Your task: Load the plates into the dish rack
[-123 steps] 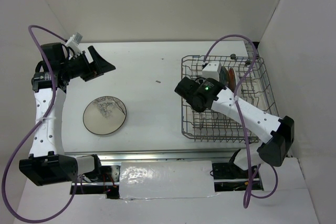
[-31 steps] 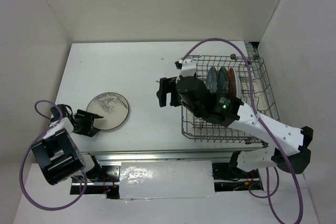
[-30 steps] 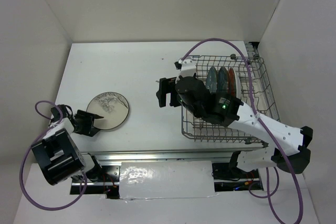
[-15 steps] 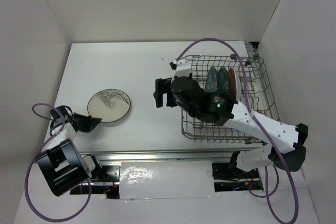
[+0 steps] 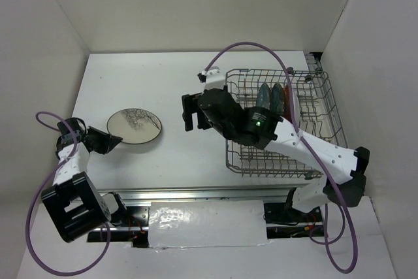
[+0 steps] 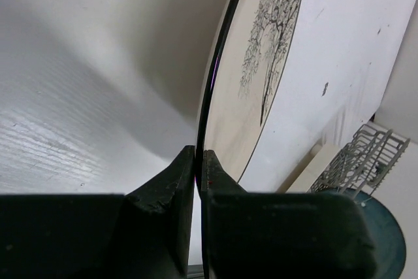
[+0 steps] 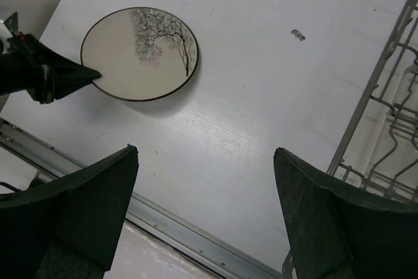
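The cream plate's rim (image 5: 160, 123) (image 7: 196, 48) by the branch drawing, opposite my left gripper, should be grabbed next by my right gripper. The plate's far rim will stay free to enter the rack.
The cream plate with a dark branch drawing (image 5: 134, 127) is at the table's left, with a shadow under it in the right wrist view. My left gripper (image 5: 117, 140) is shut on its near-left rim. In the left wrist view the rim runs edge-on between the closed fingers of the left gripper (image 6: 200, 156). Two teal plates (image 5: 263, 96) and a red plate (image 5: 289, 100) stand upright in the dish rack (image 5: 307, 161). My right gripper (image 5: 189, 113) hangs open over the table, left of the rack, holding nothing. The right wrist view looks past the right gripper (image 7: 206, 151) to the cream plate (image 7: 139, 53).
The wire rack fills the table's right side, and its left rim (image 7: 385, 76) lies close beside my right fingers. A small dark speck (image 7: 298, 34) lies on the white tabletop. A metal rail (image 7: 196, 243) runs along the near edge.
My left gripper has closed on the cream plate's rim and moved it slightly back. The right arm has swung left, out from over the rack.
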`<state>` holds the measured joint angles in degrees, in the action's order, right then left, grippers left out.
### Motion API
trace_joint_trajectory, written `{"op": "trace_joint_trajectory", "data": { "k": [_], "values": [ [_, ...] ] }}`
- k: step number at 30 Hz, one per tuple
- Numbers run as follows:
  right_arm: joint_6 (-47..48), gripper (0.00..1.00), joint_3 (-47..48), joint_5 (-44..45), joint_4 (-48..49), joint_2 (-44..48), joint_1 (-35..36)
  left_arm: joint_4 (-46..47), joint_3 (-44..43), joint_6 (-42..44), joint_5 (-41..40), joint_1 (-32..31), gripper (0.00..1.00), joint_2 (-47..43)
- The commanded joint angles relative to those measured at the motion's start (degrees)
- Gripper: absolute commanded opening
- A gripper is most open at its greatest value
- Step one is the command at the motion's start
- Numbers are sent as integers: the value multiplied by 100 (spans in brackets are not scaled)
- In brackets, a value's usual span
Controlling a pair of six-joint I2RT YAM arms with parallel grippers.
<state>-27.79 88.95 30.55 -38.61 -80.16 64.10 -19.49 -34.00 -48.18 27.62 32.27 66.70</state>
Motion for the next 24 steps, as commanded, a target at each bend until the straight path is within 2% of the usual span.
{"op": "trace_joint_trajectory", "data": {
  "k": [1,10,13,14,19,24],
  "values": [
    [81,91,412,-372,-164,-280,-46,-91,-423,379,234,-160,0,-51],
    [151,92,791,-1374,-182,-913,-327,-371,-1310,1109,1368,-186,0,-34],
    [283,92,773,-2444,-77,-949,-696,-564,-1810,1425,1920,-195,0,36],
    [344,93,747,-2561,-50,-966,-827,-583,-1969,1600,2288,-186,0,63],
    [459,95,870,-3001,-85,-1142,-1144,-890,-2400,1935,2905,-247,0,133],
    [415,97,1037,-3739,46,-1318,-1663,-1101,-2822,2094,3276,-283,0,107]
  ]
}}
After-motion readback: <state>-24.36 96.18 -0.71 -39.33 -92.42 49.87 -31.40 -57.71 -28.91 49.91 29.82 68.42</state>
